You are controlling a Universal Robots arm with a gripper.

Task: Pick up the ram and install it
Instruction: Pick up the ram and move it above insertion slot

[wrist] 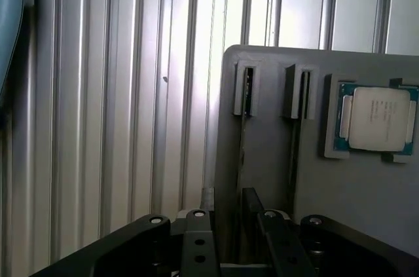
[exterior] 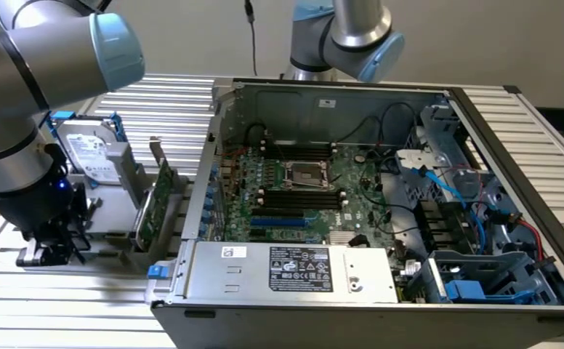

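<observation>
My gripper grabs the ram by the bare upper edge near its middle (wrist: 237, 210) next, since a grey holder post (wrist: 247, 88) encloses the ram's end.
The ram (wrist: 248, 91) stands on edge in a slot of the grey holder (wrist: 366, 205), with a second stick (wrist: 303, 93) in the slot beside it. My gripper (wrist: 234, 228) hangs low over the holder, open. Its black fingers (wrist: 196, 238) stand one on each side of the first ram's thin edge, with gaps showing between them and it. In the exterior view the gripper (exterior: 46, 249) is down at the holder (exterior: 107, 211), at that view's left, beside the open computer case (exterior: 360, 203). The black memory slots (exterior: 301, 196) lie on the motherboard inside.
A processor chip (wrist: 376, 120) rests in a pocket of the holder. A silver hard drive with blue rails (exterior: 93, 153) and a green expansion card (exterior: 156, 200) stand upright between gripper and case. A second arm (exterior: 350, 36) stands behind the case. The table is ribbed aluminium (wrist: 118, 126).
</observation>
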